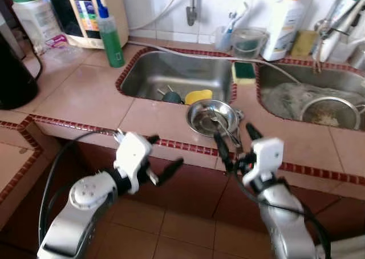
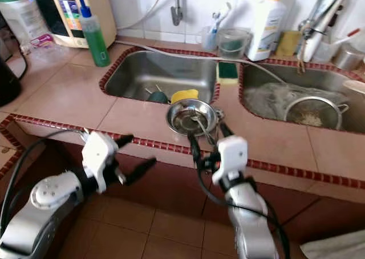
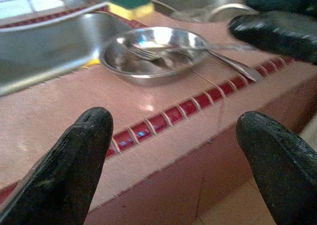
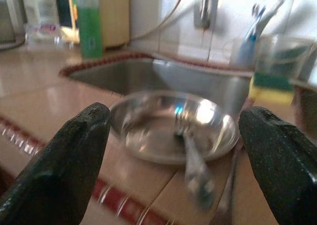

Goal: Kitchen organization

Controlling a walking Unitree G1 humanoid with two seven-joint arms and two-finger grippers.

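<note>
The fork's handle sticks out over the steel bowl's rim [image 1: 236, 121] [image 4: 233, 131] between my right gripper's open fingers, so closing them should catch the handle, not the bowl.
A small steel bowl [image 1: 212, 117] sits on the tiled counter [image 1: 85, 96] near its front edge, just before the left sink. A fork lies in it, its handle poking out over the rim toward me, and another utensil lies on the counter beside the bowl. My right gripper [image 1: 235, 138] hovers open at the counter edge right in front of the bowl, level with those handles and holding nothing. My left gripper [image 1: 165, 152] is open too, lower and to the left, in front of the counter's red-tiled edge [image 3: 163, 121].
The left sink [image 1: 171, 71] holds a dark cup and a yellow item [image 1: 198, 95]. A sponge [image 1: 243, 72] lies on the divider. In the right sink is a strainer [image 1: 331, 112]. A green soap bottle [image 1: 112, 39], a white bottle [image 1: 282, 25] and a black kettle [image 1: 14, 76] stand around.
</note>
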